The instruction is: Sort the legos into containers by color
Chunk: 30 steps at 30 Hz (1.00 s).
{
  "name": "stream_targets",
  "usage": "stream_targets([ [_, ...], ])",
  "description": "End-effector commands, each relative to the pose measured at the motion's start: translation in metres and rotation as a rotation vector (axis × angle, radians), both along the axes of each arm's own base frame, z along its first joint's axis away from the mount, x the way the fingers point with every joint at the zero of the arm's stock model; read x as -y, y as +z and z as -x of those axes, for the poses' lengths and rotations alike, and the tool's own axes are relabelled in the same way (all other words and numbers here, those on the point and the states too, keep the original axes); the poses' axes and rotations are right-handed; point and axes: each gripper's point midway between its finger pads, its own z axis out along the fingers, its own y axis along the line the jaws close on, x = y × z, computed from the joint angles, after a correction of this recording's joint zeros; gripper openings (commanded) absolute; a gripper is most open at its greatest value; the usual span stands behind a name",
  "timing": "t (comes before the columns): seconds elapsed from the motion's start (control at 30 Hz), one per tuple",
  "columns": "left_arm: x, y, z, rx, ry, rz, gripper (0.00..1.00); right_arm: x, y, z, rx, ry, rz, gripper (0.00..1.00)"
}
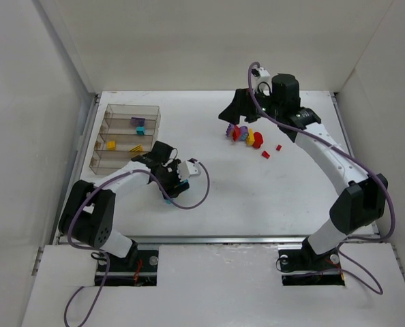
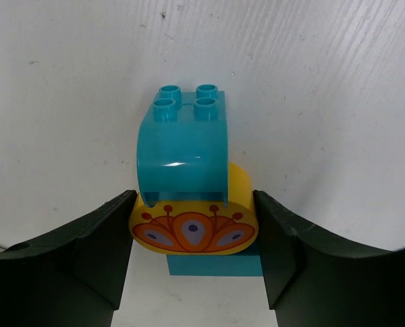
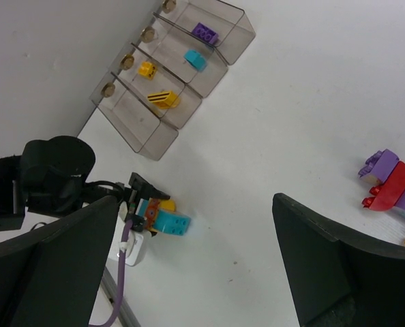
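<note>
My right gripper grips the cyan arch brick (image 2: 183, 153) by its studded end (image 2: 187, 105) next, to pull it off the yellow brick so the bricks can get sorted by color.
My left gripper (image 2: 194, 204) (image 1: 175, 182) is shut on a lego cluster (image 2: 192, 228) (image 3: 163, 219). Both fingers press the sides of its yellow oval brick with an orange pattern. A cyan arch brick (image 2: 183, 153) sits on top and a cyan base shows below. My right gripper (image 3: 196, 199) (image 1: 232, 114) hangs wide open, holding nothing, above a loose pile of purple, red and yellow legos (image 1: 247, 135) (image 3: 390, 184). The clear four-compartment container tray (image 1: 124, 112) (image 3: 138, 139) holds a purple brick (image 3: 204, 32), a cyan brick (image 3: 195, 59) and two yellow bricks (image 3: 146, 69) in separate compartments.
Two small red bricks (image 1: 264, 154) lie apart to the right of the pile. White walls enclose the table on three sides. A purple cable (image 1: 199, 187) loops beside the left wrist.
</note>
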Motion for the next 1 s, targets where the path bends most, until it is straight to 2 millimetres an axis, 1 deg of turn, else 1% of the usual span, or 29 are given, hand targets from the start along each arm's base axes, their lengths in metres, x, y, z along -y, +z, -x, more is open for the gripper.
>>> stream_targets([
  [0.0, 0.001, 0.006, -0.001, 0.003, -0.021, 0.007, 0.47, -0.006, 0.030, 0.001, 0.079, 0.025, -0.021, 1.00],
  [0.03, 0.004, 0.009, -0.001, -0.002, -0.026, 0.019, 0.40, -0.006, 0.030, 0.001, 0.079, 0.025, -0.021, 1.00],
  [0.07, 0.004, 0.009, -0.001, -0.002, -0.027, 0.019, 0.35, -0.006, 0.030, 0.001, 0.079, 0.025, -0.021, 1.00],
  [0.13, 0.006, 0.013, 0.000, -0.012, -0.031, 0.027, 0.22, -0.006, 0.030, 0.001, 0.079, 0.025, -0.021, 1.00],
  [0.17, 0.007, 0.014, 0.001, -0.021, -0.023, 0.037, 0.09, -0.006, 0.025, -0.001, 0.070, 0.025, -0.018, 1.00],
  [0.23, 0.010, 0.024, -0.003, -0.012, 0.003, 0.053, 0.00, -0.006, 0.028, 0.000, 0.069, 0.025, -0.017, 1.00],
  [0.27, 0.014, 0.032, -0.008, -0.006, 0.007, 0.069, 0.00, -0.004, 0.023, 0.000, 0.048, 0.011, -0.004, 1.00],
  [0.3, 0.017, 0.045, -0.014, 0.035, 0.006, 0.087, 0.00, -0.001, 0.025, -0.002, 0.055, -0.002, 0.008, 1.00],
  [0.33, 0.019, 0.055, -0.018, 0.050, 0.015, 0.099, 0.00, 0.001, 0.022, -0.003, 0.046, -0.021, 0.019, 1.00],
  [0.37, 0.026, 0.075, -0.029, 0.093, 0.020, 0.135, 0.00, 0.005, 0.028, -0.003, 0.073, -0.036, 0.027, 1.00],
  [0.4, 0.031, 0.093, -0.034, 0.129, 0.020, 0.169, 0.00, 0.010, 0.034, -0.005, 0.100, -0.064, 0.039, 1.00],
  [0.43, 0.036, 0.108, -0.039, 0.157, 0.021, 0.198, 0.00, 0.012, 0.034, -0.002, 0.100, -0.065, 0.039, 1.00],
  [0.47, 0.045, 0.132, -0.044, 0.197, -0.004, 0.253, 0.00, 0.016, 0.048, 0.001, 0.162, -0.066, 0.046, 1.00],
  [0.5, 0.051, 0.151, -0.043, 0.231, -0.026, 0.298, 0.00, 0.015, 0.049, 0.007, 0.176, -0.043, 0.049, 1.00],
  [0.53, 0.056, 0.164, -0.042, 0.255, -0.058, 0.331, 0.00, 0.015, 0.052, 0.011, 0.203, -0.021, 0.049, 1.00],
  [0.57, 0.060, 0.174, -0.035, 0.249, -0.090, 0.357, 0.00, 0.014, 0.057, 0.017, 0.227, 0.008, 0.048, 1.00],
  [0.6, 0.074, 0.196, -0.028, 0.250, -0.159, 0.438, 0.00, 0.011, 0.060, 0.022, 0.272, 0.053, 0.057, 1.00],
  [0.63, 0.079, 0.208, -0.022, 0.242, -0.200, 0.474, 0.00, 0.004, 0.066, 0.036, 0.295, 0.146, 0.035, 1.00],
  [0.67, 0.085, 0.220, -0.014, 0.223, -0.233, 0.516, 0.00, 0.000, 0.071, 0.044, 0.317, 0.197, 0.025, 1.00],
  [0.7, 0.088, 0.221, -0.002, 0.161, -0.261, 0.541, 0.00, -0.003, 0.072, 0.050, 0.338, 0.248, 0.022, 1.00],
  [0.73, 0.098, 0.239, 0.008, 0.134, -0.316, 0.614, 0.00, -0.009, 0.074, 0.063, 0.343, 0.331, -0.004, 1.00],
  [0.77, 0.101, 0.242, 0.012, 0.109, -0.334, 0.639, 0.00, -0.013, 0.082, 0.073, 0.365, 0.369, -0.023, 1.00],
  [0.83, 0.105, 0.250, 0.019, 0.084, -0.353, 0.682, 0.00, -0.015, 0.087, 0.083, 0.401, 0.423, -0.041, 0.99],
  [0.87, 0.105, 0.250, 0.020, 0.067, -0.338, 0.686, 0.00, -0.020, 0.088, 0.094, 0.408, 0.481, -0.057, 0.97],
  [0.9, 0.106, 0.251, 0.019, 0.066, -0.332, 0.690, 0.00, -0.024, 0.089, 0.101, 0.407, 0.512, -0.067, 0.95],
  [0.93, 0.107, 0.257, 0.017, 0.078, -0.331, 0.697, 0.00, -0.024, 0.089, 0.104, 0.416, 0.533, -0.069, 0.93],
  [0.97, 0.105, 0.259, 0.012, 0.088, -0.323, 0.698, 0.00, -0.034, 0.090, 0.116, 0.414, 0.580, -0.082, 0.92],
])
